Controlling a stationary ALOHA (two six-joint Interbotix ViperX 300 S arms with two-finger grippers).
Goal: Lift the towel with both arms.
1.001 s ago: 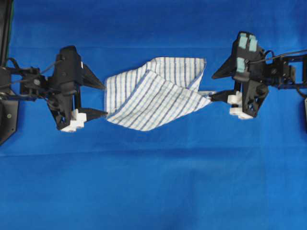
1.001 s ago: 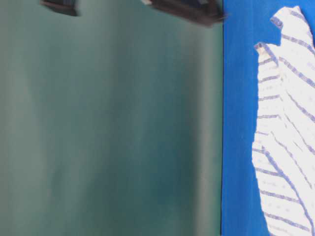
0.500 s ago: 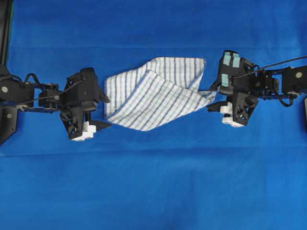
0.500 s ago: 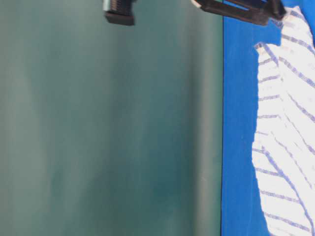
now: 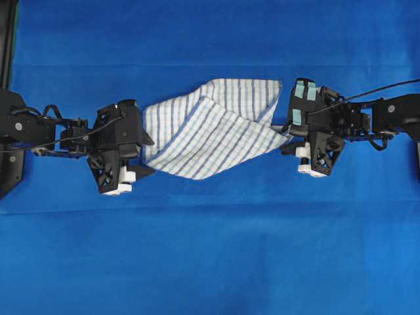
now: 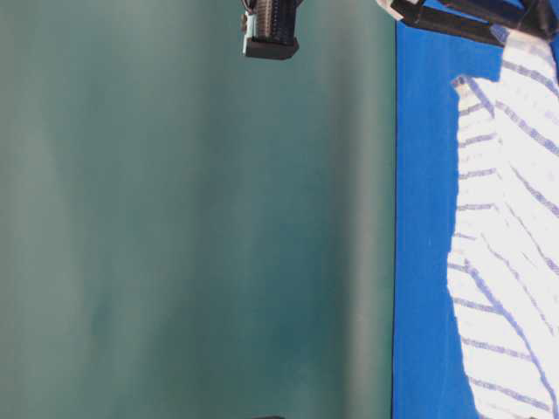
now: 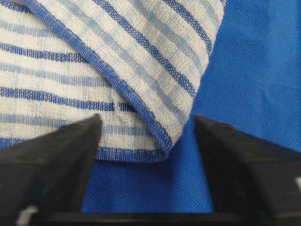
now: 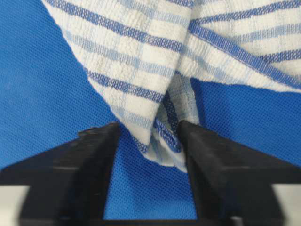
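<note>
My right gripper needs to pinch that pointed corner (image 5: 283, 135) next, where the towel bunches up into a raised fold, to lift the towel, while the towel's broad middle (image 5: 220, 134) lies slack.
The white towel with blue stripes (image 5: 210, 128) lies crumpled and folded on the blue cloth. My left gripper (image 5: 147, 156) is open at the towel's left end. In the left wrist view the gripper (image 7: 146, 120) straddles a hemmed folded corner of the towel (image 7: 117, 70), with both black fingers (image 7: 56, 155) apart from it. My right gripper (image 5: 287, 136), which has teal pads, is open at the towel's right end. In the right wrist view the gripper (image 8: 149, 126) has the towel's pointed corner (image 8: 164, 136) hanging between its fingers (image 8: 216, 155), close to the right one.
The blue cloth (image 5: 210, 249) covers the whole table. The table-level view shows a green wall (image 6: 192, 218), the towel's edge (image 6: 515, 218) at the right, and black arm parts (image 6: 271, 30) along the top edge.
Both arms have moved down toward the towel. Each gripper now has a towel corner between its fingers. Both grippers' jaws have narrowed. The towel has not moved.
</note>
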